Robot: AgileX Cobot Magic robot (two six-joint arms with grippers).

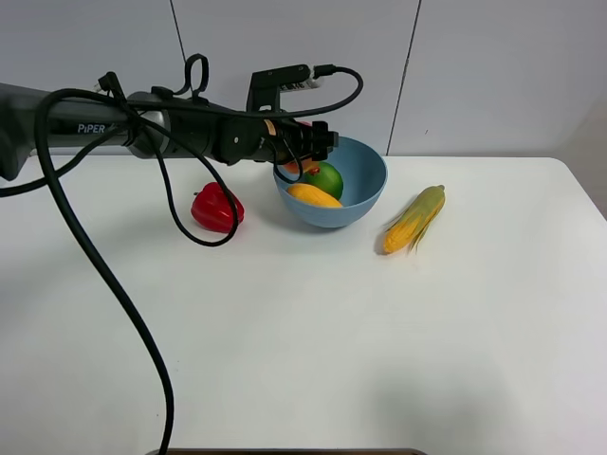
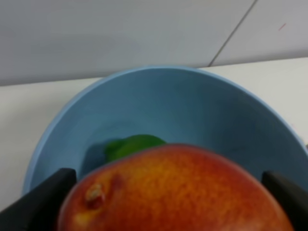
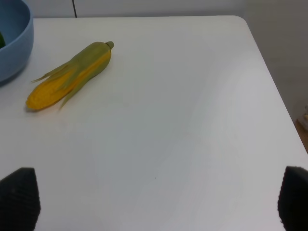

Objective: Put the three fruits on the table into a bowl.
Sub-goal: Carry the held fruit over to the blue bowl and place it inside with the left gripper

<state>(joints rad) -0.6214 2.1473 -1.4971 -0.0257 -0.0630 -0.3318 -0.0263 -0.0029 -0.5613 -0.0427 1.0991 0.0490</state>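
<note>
My left gripper should open now: the pomegranate (image 1: 292, 167) hangs inside the bowl's rim (image 1: 285, 193), low beside the lime, so the pomegranate would settle in the bowl.
The light blue bowl (image 1: 365, 194) stands at the back middle of the white table (image 1: 313, 332). Inside it lie the yellow-orange mango (image 1: 314, 196) and the green lime (image 1: 325, 177). My left gripper (image 1: 313, 142) hovers over the bowl's left rim, shut on the red-and-yellow pomegranate (image 1: 292, 167). In the left wrist view the pomegranate (image 2: 178, 192) fills the space between the black fingers (image 2: 43, 199), above the bowl's inner wall (image 2: 192, 106) and the lime (image 2: 130, 146). My right gripper (image 3: 154, 199) is open and empty over bare table; it is outside the exterior high view.
A red bell pepper (image 1: 216, 209) lies just left of the bowl, under the left arm. A corn cob with green husk (image 1: 414, 218) lies right of the bowl (image 3: 12, 43); in the right wrist view the corn (image 3: 70, 77) is beside it. A black cable hangs from the left arm.
</note>
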